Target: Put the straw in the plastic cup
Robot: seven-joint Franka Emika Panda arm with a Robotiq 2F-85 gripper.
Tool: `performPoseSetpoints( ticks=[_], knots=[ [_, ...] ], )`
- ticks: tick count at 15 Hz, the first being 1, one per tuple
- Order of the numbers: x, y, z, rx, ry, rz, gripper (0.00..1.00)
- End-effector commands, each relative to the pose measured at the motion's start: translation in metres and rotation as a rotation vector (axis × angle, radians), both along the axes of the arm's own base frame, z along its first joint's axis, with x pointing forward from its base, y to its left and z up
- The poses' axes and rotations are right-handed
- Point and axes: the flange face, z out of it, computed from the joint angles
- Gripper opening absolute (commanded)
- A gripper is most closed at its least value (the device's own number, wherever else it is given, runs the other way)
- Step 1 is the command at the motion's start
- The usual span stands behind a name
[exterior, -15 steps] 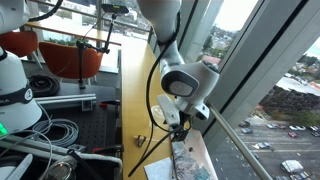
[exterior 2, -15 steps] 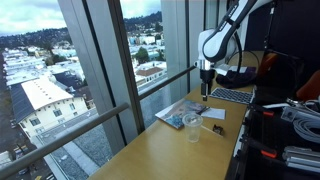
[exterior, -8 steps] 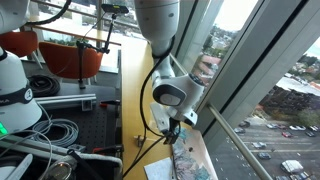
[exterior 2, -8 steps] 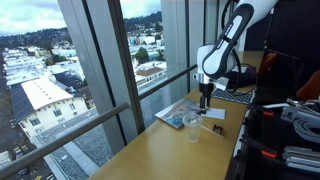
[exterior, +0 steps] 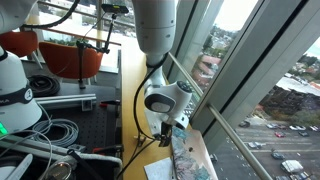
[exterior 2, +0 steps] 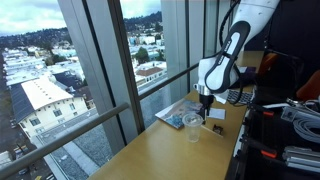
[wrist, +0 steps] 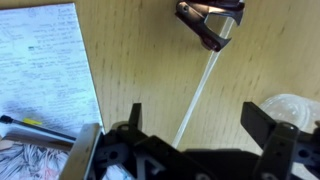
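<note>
My open fingertips are still above the straw with table showing beneath, so it is too early to close on the straw; my gripper moves down next.
In the wrist view a thin clear straw [wrist: 203,88] lies on the wooden table, running from the upper right down between my fingers. My gripper [wrist: 200,122] is open, its fingertips on either side of the straw's lower part, just above it. The clear plastic cup [wrist: 288,108] stands upright at the right edge. In an exterior view the cup [exterior 2: 191,125] stands on the table just in front of my gripper [exterior 2: 206,108]. My gripper [exterior: 168,128] also hangs low over the table in the other view.
A dark staple remover [wrist: 207,24] lies at the straw's far end. A printed sheet and magazine [wrist: 45,75] lie to the left, with a pen [wrist: 35,127] on them. A keyboard [exterior 2: 230,96] lies behind. Cables and gear [exterior: 45,130] crowd the table's inner side; windows border the outer edge.
My arm has lowered toward the table, bringing the open gripper down over the straw beside the cup. The cup and straw have not moved.
</note>
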Motion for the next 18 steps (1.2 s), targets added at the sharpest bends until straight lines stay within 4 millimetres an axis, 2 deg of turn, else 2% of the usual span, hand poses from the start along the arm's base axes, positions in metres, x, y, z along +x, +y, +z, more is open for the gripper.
performPoseSetpoints(
  ticks=[1,4,5,6,8,14,16,18],
  knots=[
    [-0.006,0.011,-0.019,-0.023,-0.021,-0.001,1.00],
    [-0.012,0.019,-0.033,-0.033,-0.018,0.002,1.00],
    [-0.014,0.022,-0.036,-0.036,-0.017,0.004,0.82],
    [-0.015,0.024,-0.039,-0.038,-0.017,0.006,0.72],
    [-0.017,0.027,-0.042,-0.046,-0.012,0.008,0.58],
    [-0.013,0.023,-0.033,-0.060,-0.031,0.002,0.13],
    [-0.013,0.019,-0.032,-0.063,-0.033,-0.001,0.00],
    [-0.013,0.017,-0.031,-0.066,-0.032,-0.003,0.00]
  ],
)
